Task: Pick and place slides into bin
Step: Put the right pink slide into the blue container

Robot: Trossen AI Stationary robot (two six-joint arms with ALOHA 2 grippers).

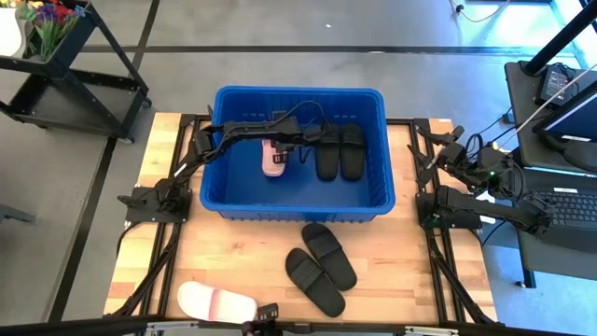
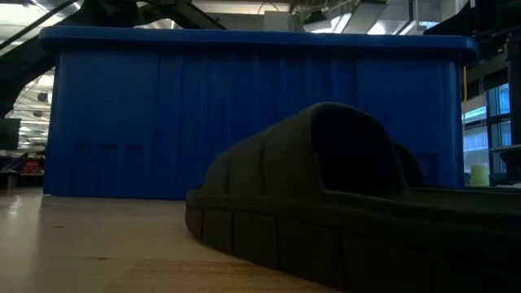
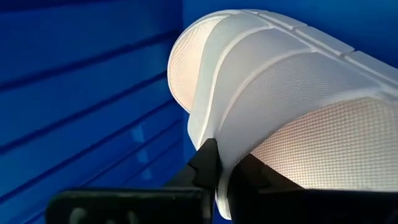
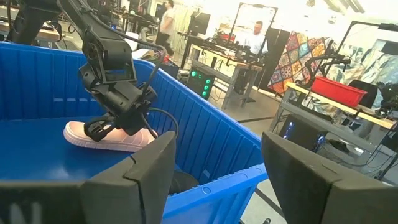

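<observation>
The pale slide's sole (image 1: 273, 168) (image 3: 314, 38) is level over the blue bin's bottom, beside the black slides, so it is time to open my left gripper now.
My left gripper (image 1: 280, 149) reaches into the blue bin (image 1: 224, 191) and is shut on a pale pinkish-white slide (image 1: 272, 159), which also shows in the right wrist view (image 4: 109, 135). Two black slides (image 1: 340, 152) lie side by side on the bin floor. Two more black slides (image 1: 321, 266) lie on the table before the bin, one filling the low view (image 2: 326, 195). A second pale slide (image 1: 216, 301) lies at the near left. My right gripper (image 4: 214, 168) is open and empty at the table's right (image 1: 434, 154). My left gripper pinches the pale slide's wide strap at its edge (image 3: 219, 146) between its two fingers (image 3: 208, 165), one on each face of the strap. The slide sits level, sole down, low inside the bin; whether it rests on the floor I cannot tell.
The bin's near wall (image 2: 244, 114) stands behind the black slides. Bare wooden table (image 1: 233, 252) lies between the bin and the near pale slide. Desks, monitors and people show in the room beyond (image 4: 255, 31).
</observation>
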